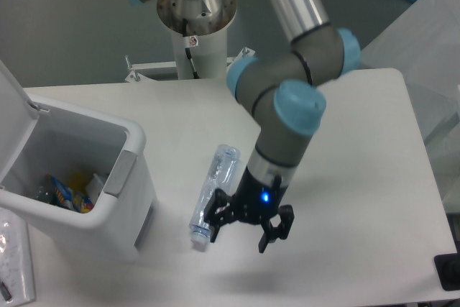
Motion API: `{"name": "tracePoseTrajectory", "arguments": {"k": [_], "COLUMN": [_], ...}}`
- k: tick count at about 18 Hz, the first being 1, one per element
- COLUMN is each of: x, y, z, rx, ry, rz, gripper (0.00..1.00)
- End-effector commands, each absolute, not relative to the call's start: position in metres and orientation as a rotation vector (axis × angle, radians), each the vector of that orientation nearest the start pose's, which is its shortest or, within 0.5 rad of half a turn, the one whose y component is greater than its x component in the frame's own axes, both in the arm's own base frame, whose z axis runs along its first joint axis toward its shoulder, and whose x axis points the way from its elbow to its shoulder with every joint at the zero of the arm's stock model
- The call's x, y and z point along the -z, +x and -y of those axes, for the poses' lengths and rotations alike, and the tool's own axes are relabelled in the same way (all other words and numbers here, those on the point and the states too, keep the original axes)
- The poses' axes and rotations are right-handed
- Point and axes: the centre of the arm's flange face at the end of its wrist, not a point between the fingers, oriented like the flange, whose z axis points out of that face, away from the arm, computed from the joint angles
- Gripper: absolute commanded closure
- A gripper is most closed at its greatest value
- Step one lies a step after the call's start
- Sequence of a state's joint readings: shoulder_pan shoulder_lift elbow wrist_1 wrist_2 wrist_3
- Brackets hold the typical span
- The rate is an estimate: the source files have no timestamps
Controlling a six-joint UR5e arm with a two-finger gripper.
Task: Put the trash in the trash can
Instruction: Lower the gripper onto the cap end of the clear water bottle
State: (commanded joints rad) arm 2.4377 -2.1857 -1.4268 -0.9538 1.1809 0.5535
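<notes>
The plastic bottle [215, 186] should go into the white trash can. My gripper will grab it by its end with the cap [200, 229] next, to drop it in there.
A flattened clear plastic bottle [215, 186] with a pale label lies on the white table [359, 141], its cap end toward the front. My gripper [243, 236] hangs open just right of the bottle's cap end, one finger near the cap, nothing held between the fingers. The white trash can [86, 199] stands at the left with its lid [13, 116] tipped open; colourful wrappers [68, 193] lie at its bottom.
The arm's base column [195, 30] rises at the table's back edge. A clear plastic-wrapped item [14, 260] lies at the front left corner beside the can. A translucent box [424, 48] stands off the table's right side.
</notes>
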Motion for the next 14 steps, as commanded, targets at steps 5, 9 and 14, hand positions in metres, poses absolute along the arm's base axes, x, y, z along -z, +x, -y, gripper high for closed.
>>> {"name": "tracePoseTrajectory", "arguments": {"k": [5, 9, 14], "x": [-0.223, -0.212, -0.192], "y": [-0.415, -0.397, -0.364], "z": [-0.604, -0.613, -0.630], "rx": [0.354, 0.394, 0.404], "ry": [-2.901, -2.947, -3.027], "rz": [0.386, 0.361, 0.295], "gripper": [0.00, 0.00, 0.00]}}
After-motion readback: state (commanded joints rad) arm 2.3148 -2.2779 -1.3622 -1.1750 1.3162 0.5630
